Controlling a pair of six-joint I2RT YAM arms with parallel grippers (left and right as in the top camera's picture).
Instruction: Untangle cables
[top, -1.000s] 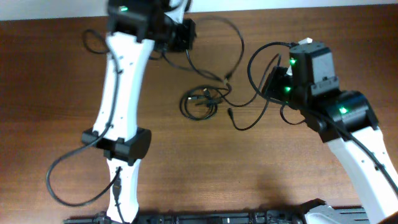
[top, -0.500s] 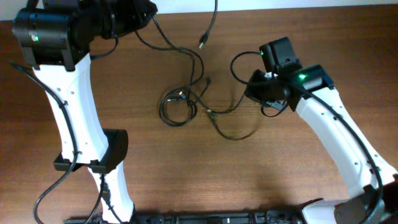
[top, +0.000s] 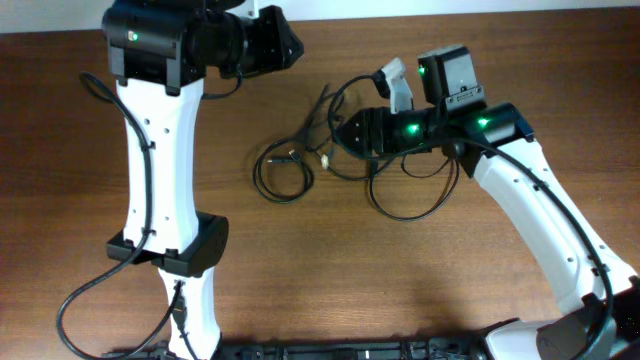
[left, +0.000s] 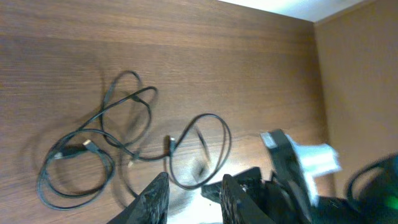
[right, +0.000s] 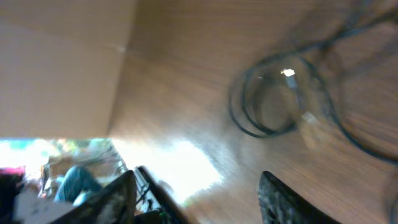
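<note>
The robot's right gripper needs to grab a piece of cable between the small coil (right: 273, 102) and wider loop next, so that cable stays free for the left gripper to untangle.
The cables (top: 283, 175) lie mid-table as thin black cords: a small coil on the left, a wider loop (top: 405, 200) on the right, and strands between them. In the left wrist view the cables (left: 102, 149) spread as linked loops with small plug ends. My left gripper (top: 288, 45) hovers at the back left of the cables; its jaws (left: 194, 178) stand a little apart with nothing between them. My right gripper (top: 342, 135) points left over the right side of the tangle. It is open wide (right: 198, 175), empty, in a blurred view of the coil (right: 273, 102).
The brown wooden table's (top: 480, 290) far edge meets a pale wall (top: 450, 8) at the back. The white left arm (top: 160, 170) stands over the left side, the white right arm (top: 530, 220) over the right. Thick black arm wires loop near the left base (top: 100, 300).
Both grippers have opened. The left arm swung back right and let its strand drop to the table. The right gripper turned and moved left, over the cables.
</note>
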